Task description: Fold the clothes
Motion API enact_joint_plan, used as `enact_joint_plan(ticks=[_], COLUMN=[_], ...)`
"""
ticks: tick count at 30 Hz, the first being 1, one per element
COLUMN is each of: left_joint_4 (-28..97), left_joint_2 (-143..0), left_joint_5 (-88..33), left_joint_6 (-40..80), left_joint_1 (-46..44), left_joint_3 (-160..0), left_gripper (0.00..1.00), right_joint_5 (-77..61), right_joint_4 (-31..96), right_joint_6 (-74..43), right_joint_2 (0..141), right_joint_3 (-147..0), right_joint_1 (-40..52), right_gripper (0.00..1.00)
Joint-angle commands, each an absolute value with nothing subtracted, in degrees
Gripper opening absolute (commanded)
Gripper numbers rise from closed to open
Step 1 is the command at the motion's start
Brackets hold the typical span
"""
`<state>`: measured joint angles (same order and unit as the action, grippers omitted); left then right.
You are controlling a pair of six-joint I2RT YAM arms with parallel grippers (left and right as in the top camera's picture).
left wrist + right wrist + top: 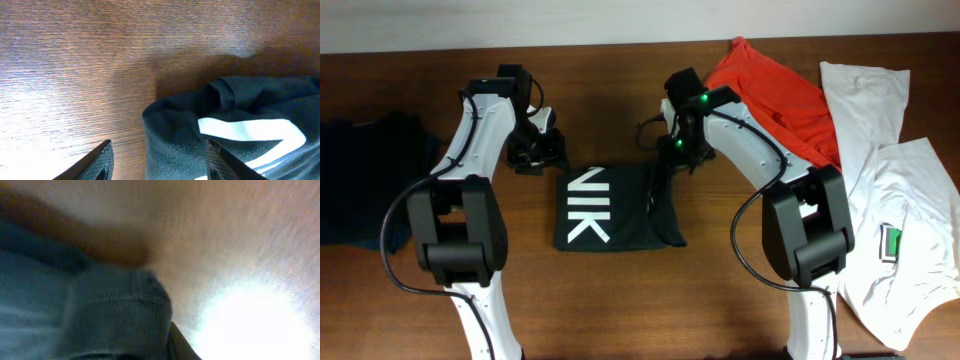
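Observation:
My left gripper grabs the folded black T-shirt's far edge next, to stack the T-shirt on the dark garment still folded.
The black T-shirt [610,210] with white block letters lies folded into a rough square at the table's middle. My left gripper [542,158] is at its far left corner. In the left wrist view that gripper [159,150] is open. One finger [102,160] is over bare wood and the other over the shirt [250,100], with the corner between them. My right gripper [672,158] is at the shirt's far right corner, where the fabric rises toward it. The right wrist view is blurred. It shows ribbed dark fabric [110,315] bunched in the jaws against one finger [182,347].
An orange-red shirt [780,95] lies crumpled at the back right, just behind my right arm. White shirts [900,200] spread along the right edge, one with a green tag [891,243]. A dark garment [365,175] lies at the far left.

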<state>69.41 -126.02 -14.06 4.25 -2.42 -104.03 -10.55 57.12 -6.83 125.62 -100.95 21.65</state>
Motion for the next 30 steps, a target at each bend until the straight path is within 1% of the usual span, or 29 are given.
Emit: enact_joint_plan(ticks=[1, 2, 3, 4, 6, 9, 10, 13, 16, 17, 23, 24, 27, 29, 30], left_joint_4=[69.5, 69.4, 69.3, 69.0, 66.9, 63.4, 62.3, 60.7, 60.4, 59.7, 59.9, 61.4, 71.9, 77.3, 79.4], left_joint_2=[-126.7, -126.7, -126.7, -126.7, -126.7, -126.7, -126.7, -126.7, -126.8, -126.8, -126.8, -126.8, -126.8, -126.8, -126.8], left_joint_5=[-13.7, -13.7, -13.7, -13.7, -13.7, -14.1, -14.1, -14.1, -12.1, -11.1, -9.1, -8.5, -3.6, -3.6, -3.6], left_joint_6=[3.6, 3.6, 3.6, 3.6, 3.6, 3.5, 3.5, 3.1, 2.9, 2.9, 2.9, 2.9, 3.0, 3.0, 3.0], left_joint_1=[-2.5, -2.5, -2.5, -2.5, -2.5, -2.5, -2.6, -3.8, -5.4, -5.8, -6.2, -6.2, -6.2, -6.2, -6.2], left_joint_3=[-104.1, -104.1, -104.1, -104.1, -104.1, -104.1, -104.1, -104.1, -102.6, -101.5, -92.8, -91.8, -89.1, -88.3, -88.2], left_gripper=[0.58, 0.58, 0.59, 0.62, 0.63, 0.64, 0.64, 0.63, 0.63, 0.63, 0.63, 0.63, 0.62, 0.61, 0.57], right_joint_5=[-9.2, -7.1, -4.3, -2.8, -1.8, -2.5, -5.2, -20.9, -38.6, -40.1, -35.1, -34.2, -28.4, -24.4, -21.0], right_joint_4=[60.4, 61.6, 62.7, 63.4, 67.0, 72.6, 74.4, 75.7, 75.9, 75.8, 74.5, 74.1, 72.9, 70.1, 67.6], right_joint_6=[-7.1, -7.1, -7.1, -7.1, -7.1, -8.3, -8.5, -8.4, -2.9, -2.3, -2.3, -2.3, -2.3, -2.4, -3.1], right_joint_2=[124.1, 124.1, 124.1, 124.1, 123.8, 122.1, 120.9, 116.7, 116.5, 116.5, 116.8, 116.8, 116.8, 116.8, 116.8], right_joint_3=[-97.8, -96.9, -95.7, -95.2, -95.8, -99.5, -101.3, -103.1, -102.8, -102.3, -95.9, -94.2, -86.3, -81.6, -79.6], right_joint_1=[22.2, 22.1, 22.1, 22.1, 22.0, 22.0, 22.0, 22.2, 22.4, 22.9, 27.6, 28.2, 28.9, 28.4, 27.6], right_gripper=[0.19, 0.21, 0.25, 0.27, 0.32, 0.34, 0.35, 0.36, 0.35, 0.35, 0.36, 0.36, 0.36, 0.36, 0.37])
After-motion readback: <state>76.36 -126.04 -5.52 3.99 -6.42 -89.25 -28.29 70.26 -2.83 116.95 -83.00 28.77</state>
